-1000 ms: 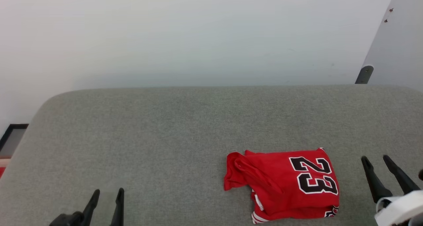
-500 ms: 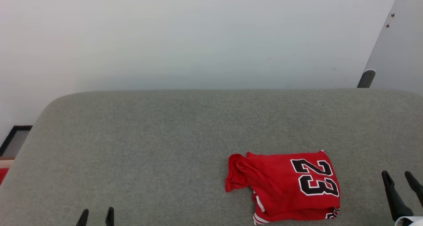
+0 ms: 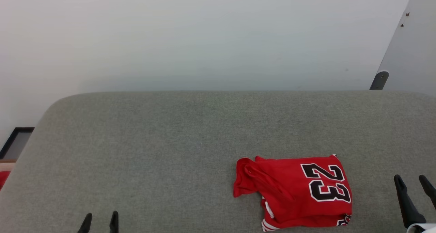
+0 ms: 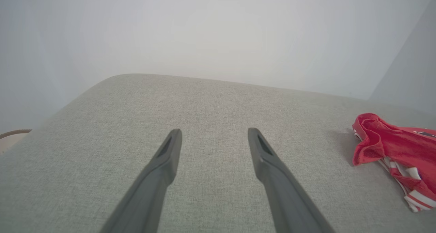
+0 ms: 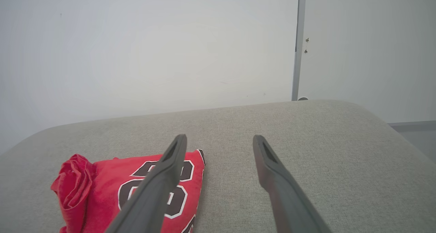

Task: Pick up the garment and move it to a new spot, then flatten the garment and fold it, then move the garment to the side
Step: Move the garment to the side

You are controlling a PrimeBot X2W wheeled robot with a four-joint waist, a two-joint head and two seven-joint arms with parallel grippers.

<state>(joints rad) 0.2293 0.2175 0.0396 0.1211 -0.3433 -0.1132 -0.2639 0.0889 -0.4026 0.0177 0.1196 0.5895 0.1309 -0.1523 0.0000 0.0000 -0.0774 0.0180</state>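
Note:
The garment's rumpled flap (image 3: 247, 178) hangs loose from the bundle, so my right gripper should next grip the garment by the folded edge (image 3: 348, 188) beside its number.
The garment (image 3: 296, 192), a red jersey with a black white-outlined "23" and striped trim, lies folded in a compact bundle on the grey cushion, right of centre near the front edge. It also appears at the right edge of the left wrist view (image 4: 395, 151) and at the lower left of the right wrist view (image 5: 112, 188). My left gripper (image 3: 99, 219) is open at the lower left, far from the garment, with nothing between its fingers. My right gripper (image 3: 412, 183) stands open just right of the garment, apart from it and empty.
The grey fabric cushion (image 3: 170, 141) spans the whole width, with a rounded far-left corner. A pale wall rises behind it. A grey panel with a dark foot (image 3: 379, 79) stands at the back right. A dark frame (image 3: 15, 141) sits on the floor at left.
Both grippers have drawn back toward the bottom edge, the left showing just its fingertips now. The head camera shifted slightly. The garment lies unmoved on the cushion.

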